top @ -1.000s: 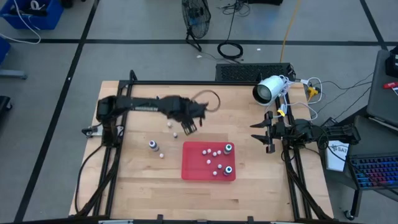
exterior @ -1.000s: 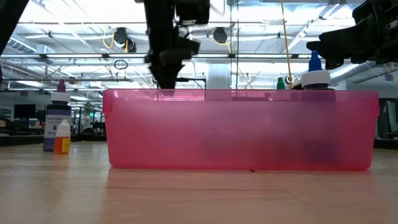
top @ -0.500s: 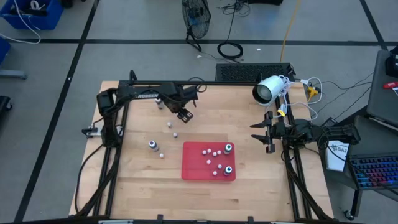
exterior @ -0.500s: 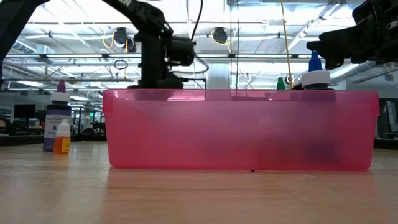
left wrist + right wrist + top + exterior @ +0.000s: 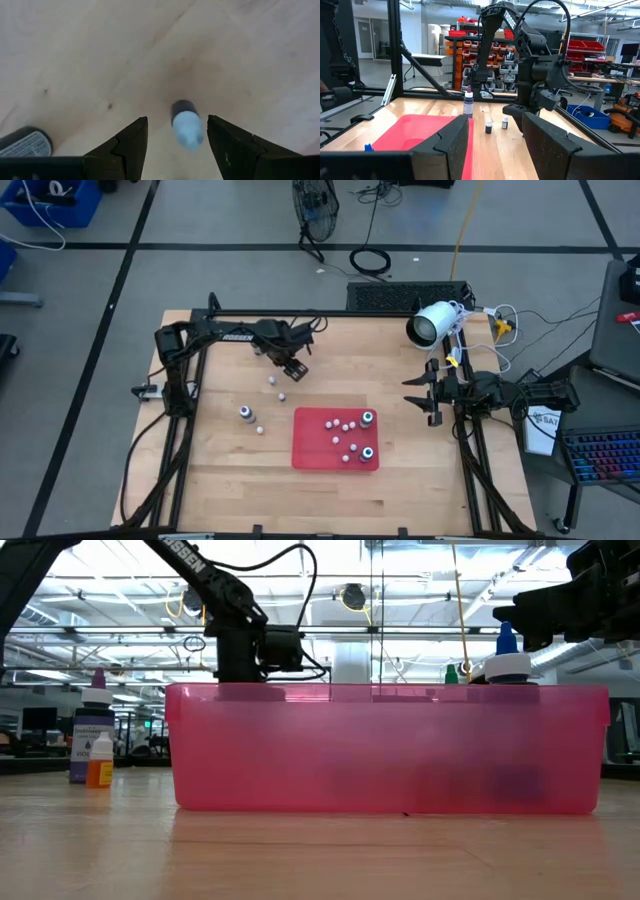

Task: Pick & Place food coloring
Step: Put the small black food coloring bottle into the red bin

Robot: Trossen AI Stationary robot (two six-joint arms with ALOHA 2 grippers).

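Note:
My left gripper grabs the small food coloring bottle's white cap (image 5: 189,131) next, to place the bottle in the red tray.
A small food coloring bottle (image 5: 188,129) with a white cap stands upright on the wooden table. My left gripper (image 5: 177,120) points down over it, open, one finger on either side and neither touching. In the high view this gripper (image 5: 293,364) is at the table's far middle and hides that bottle. More food coloring stands loose on the table: two large bottles (image 5: 271,380) (image 5: 282,395) and three small ones. Several others stand in the red tray (image 5: 310,450). My right gripper (image 5: 420,395) waits open at the right edge.
The tray's pink wall (image 5: 390,750) fills the low view, with a dark bottle (image 5: 92,740) and an orange one (image 5: 100,773) to its left. A white lamp (image 5: 432,323) sits at the far right. Bare wood lies along the near edge.
My left gripper has gone from beside the tray's far left corner toward the table's far edge, come down and rolled about its own axis. In the low view it has sunk behind the tray's rim. Its fingers stay apart. No bottle has moved.

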